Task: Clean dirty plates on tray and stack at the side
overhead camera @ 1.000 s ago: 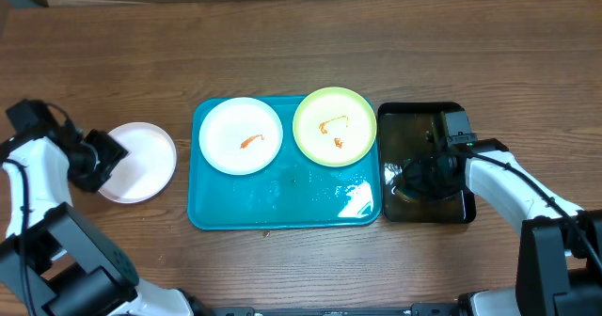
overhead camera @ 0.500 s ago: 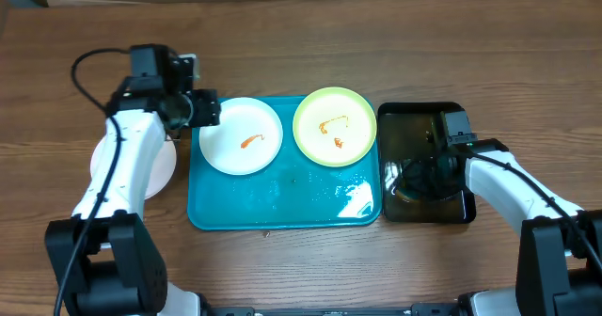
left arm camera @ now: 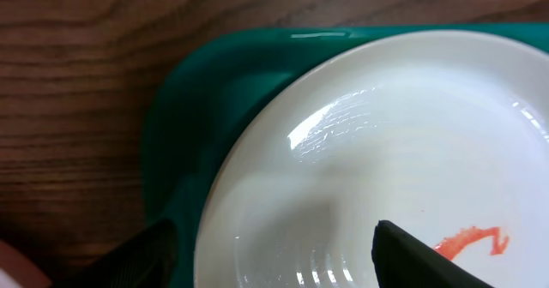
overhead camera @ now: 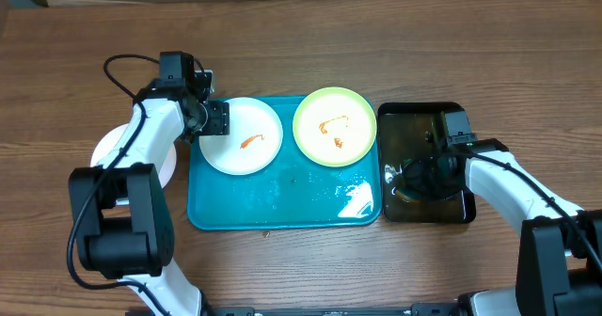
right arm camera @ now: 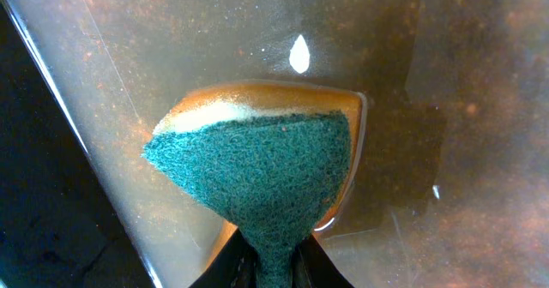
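The left gripper will grab the white plate on the tray by its rim on the clean plate's side (overhead camera: 202, 141) (left arm camera: 202, 238), so the smeared side stays open to clean.
A white plate (overhead camera: 241, 135) with an orange smear and a green plate (overhead camera: 334, 126) with orange smears lie on the teal tray (overhead camera: 282, 203). My left gripper (overhead camera: 216, 118) is open at the white plate's left rim; in the left wrist view its fingers (left arm camera: 274, 254) straddle that plate's (left arm camera: 386, 151) edge. A clean white plate (overhead camera: 108, 151) lies on the table left of the tray, partly hidden by my left arm. My right gripper (overhead camera: 419, 177) is shut on a green sponge (right arm camera: 257, 177) over the water in the black tub (overhead camera: 423, 118).
The wooden table (overhead camera: 301, 43) surrounds the tray. The black tub stands right against the tray's right edge. The tray's front half is wet, with glare near its right corner (overhead camera: 356, 198).
My left arm swung from the clean plate at the left up and over to the white plate's left rim on the tray. The right arm has not moved.
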{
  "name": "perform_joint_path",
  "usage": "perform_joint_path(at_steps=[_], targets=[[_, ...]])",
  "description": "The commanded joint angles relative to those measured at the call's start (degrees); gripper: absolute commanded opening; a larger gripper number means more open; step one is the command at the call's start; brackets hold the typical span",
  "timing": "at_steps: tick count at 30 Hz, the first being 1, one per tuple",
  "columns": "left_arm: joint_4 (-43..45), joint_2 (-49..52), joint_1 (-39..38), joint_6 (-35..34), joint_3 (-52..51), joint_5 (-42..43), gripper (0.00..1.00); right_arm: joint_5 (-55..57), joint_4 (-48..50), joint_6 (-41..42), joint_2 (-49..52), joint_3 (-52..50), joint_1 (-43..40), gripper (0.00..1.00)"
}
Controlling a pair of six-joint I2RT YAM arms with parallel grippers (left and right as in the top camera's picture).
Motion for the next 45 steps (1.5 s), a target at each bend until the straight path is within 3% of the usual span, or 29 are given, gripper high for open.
perform_joint_path(at_steps=[1,5,8,15,20,30,41,45], targets=[[-0.7,2.0,0.3,1.0,0.8,-0.3,0.73,0.6,-0.9,-0.4,0.7,-0.8,0.0,0.14],[-3.0,3.7,0.3,1.0,0.8,-0.3,0.58,0.6,-1.0,-0.4,0.7,-0.8,0.0,0.14],[-5.6,4.4,0.3,0.0,0.8,0.2,0.27,0.6,-1.0,-0.4,0.7,-0.8,0.0,0.14],[-15.3,4.4,0.2,-2.2,0.8,0.2,0.04,0.6,-2.8,-0.4,0.7,-0.8,0.0,0.13],[-24.3,4.4,0.2,-2.4,0.8,0.2,0.04,0.6,-3.9,-0.4,0.7,-0.6,0.0,0.04],[-35.1,4.4,0.2,-4.7,0.8,4.6,0.04,0.6,-17.4,-2.1,0.7,15.6,0.0,0.04],[-34.3,4.4,-3.3,-4.8,0.8,7.2,0.04,1.0,-0.6,-1.8,1.0,0.4,0.0,0.04],[-34.3,4.4,-4.1,-4.7,0.8,7.2,0.04,-0.3,-0.4,-1.6,0.9,0.0,0.0,0.05]])
